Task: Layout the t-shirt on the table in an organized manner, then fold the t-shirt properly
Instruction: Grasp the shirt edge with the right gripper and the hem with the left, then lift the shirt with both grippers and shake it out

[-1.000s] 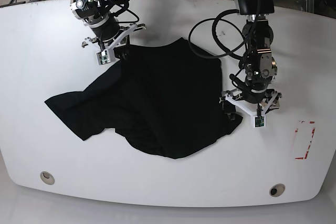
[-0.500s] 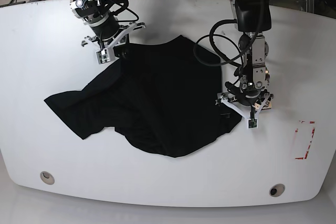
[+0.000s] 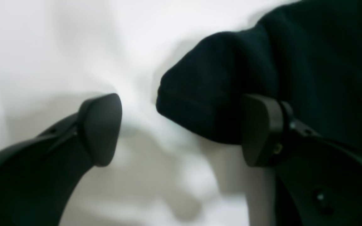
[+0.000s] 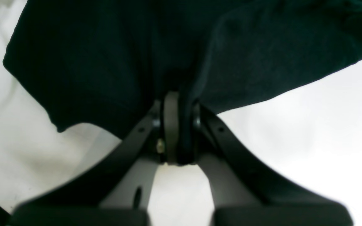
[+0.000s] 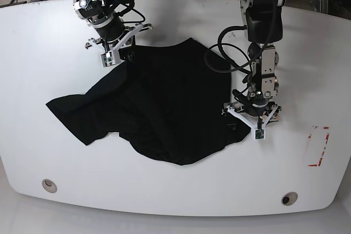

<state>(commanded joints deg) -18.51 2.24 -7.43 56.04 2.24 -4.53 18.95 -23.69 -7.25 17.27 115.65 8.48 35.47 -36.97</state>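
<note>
My left gripper should close now, because my fingertips reach down to the table and there is cloth between them. Closing now would catch the hemmed corner (image 5: pixel 246 131) (image 3: pixel 196 103).
The black t-shirt (image 5: pixel 164 108) lies crumpled and spread across the middle of the white table (image 5: pixel 44 42). My right gripper (image 5: pixel 125 53) is at the shirt's far left corner. The right wrist view shows that gripper (image 4: pixel 178 125) shut on a bunched fold of the t-shirt (image 4: pixel 105 56). My left gripper (image 5: pixel 244 116) is low at the shirt's right edge. In the left wrist view this gripper (image 3: pixel 181 128) is open, and a hemmed corner of the t-shirt (image 3: pixel 225 84) reaches in between its fingers (image 3: pixel 101 128), close to the right one.
A red tape rectangle (image 5: pixel 318 146) marks the table's right side. Two grey grommet holes (image 5: pixel 49 185) (image 5: pixel 289 198) sit near the front edge. Cables and gear lie beyond the table's far edge.
My left arm has moved left toward the shirt's right edge, and that corner of fabric now lies between its open fingers. The right gripper has stayed put, still holding the shirt.
</note>
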